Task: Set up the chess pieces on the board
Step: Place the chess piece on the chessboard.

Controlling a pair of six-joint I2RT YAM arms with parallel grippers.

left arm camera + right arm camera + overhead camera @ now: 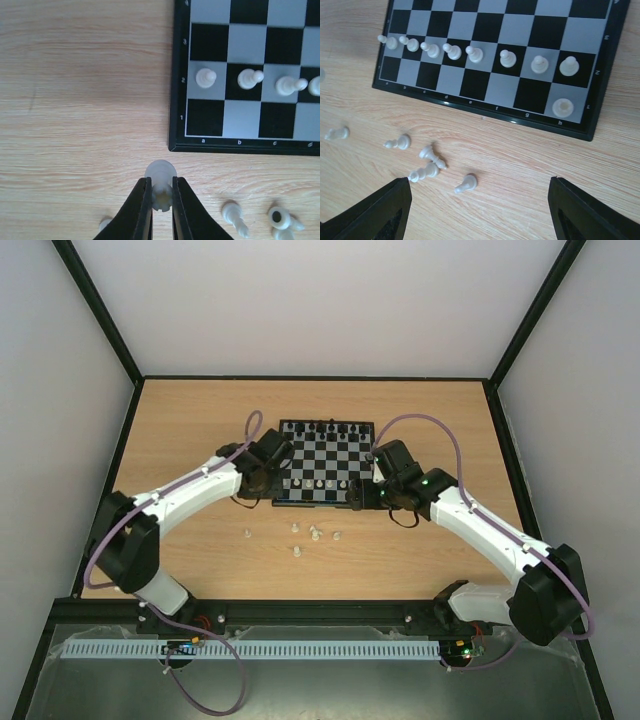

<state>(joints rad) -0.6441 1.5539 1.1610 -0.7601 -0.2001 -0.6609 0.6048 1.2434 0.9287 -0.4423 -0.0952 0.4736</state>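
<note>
My left gripper should stay closed for now, because the board's corner is beyond the white rook and the rook would land on wood if I let go. I need to move it about 4 cm to the right and lower it about 6 cm first.
The board [310, 503] lies mid-table, its rim [172, 100] beside my left gripper. Several white pawns [508, 58] stand along its second row, and a white rook [563, 106] stands on the near right corner square. My left gripper [161, 187] is shut on another white rook [160, 172], over the wood just off the board's near left corner. My right gripper [480, 210] is open and holds nothing, above the table in front of the board rim [470, 107]. Several loose white chess pieces [466, 183] stand on the wood to its left, and one lies tipped.
Black pieces [325, 428] stand along the board's far edge. More white pieces [234, 216], most of them standing, are right of my left fingers, and several are scattered [297, 551] between the two arms. Black frame walls [128, 440] border the table.
</note>
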